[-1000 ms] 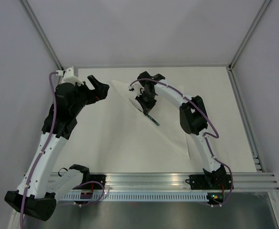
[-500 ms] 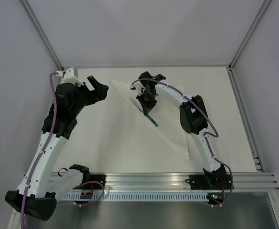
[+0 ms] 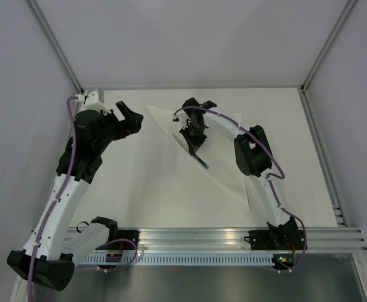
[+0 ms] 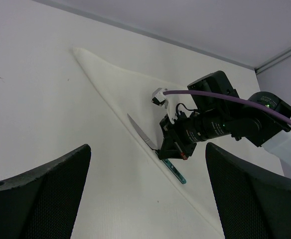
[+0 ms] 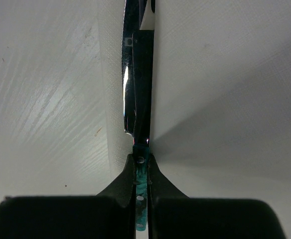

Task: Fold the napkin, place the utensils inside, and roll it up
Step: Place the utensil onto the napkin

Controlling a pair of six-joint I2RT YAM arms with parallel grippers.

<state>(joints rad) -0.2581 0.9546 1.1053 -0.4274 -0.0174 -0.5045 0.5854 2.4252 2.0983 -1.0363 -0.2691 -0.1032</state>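
I need to open my right gripper, because the knife lies low and flat along the napkin's folded long edge.
The white napkin (image 3: 226,162) lies folded into a triangle on the table; it also shows in the left wrist view (image 4: 130,84) and the right wrist view (image 5: 220,74). My right gripper (image 3: 191,139) is shut on the utensil (image 3: 202,162), a knife with a teal-green handle (image 5: 141,185) and a shiny blade (image 4: 140,132). The knife lies low along the napkin's folded long edge. The right gripper also shows in the left wrist view (image 4: 174,149). My left gripper (image 3: 128,118) is open and empty, held above the table left of the napkin.
Bare white table (image 3: 139,182) spreads left of the napkin. Grey walls and a metal frame post (image 3: 58,50) bound the back. An aluminium rail (image 3: 202,236) runs along the near edge by the arm bases.
My right gripper, still holding the knife, has moved slightly lower. The left arm has hardly moved.
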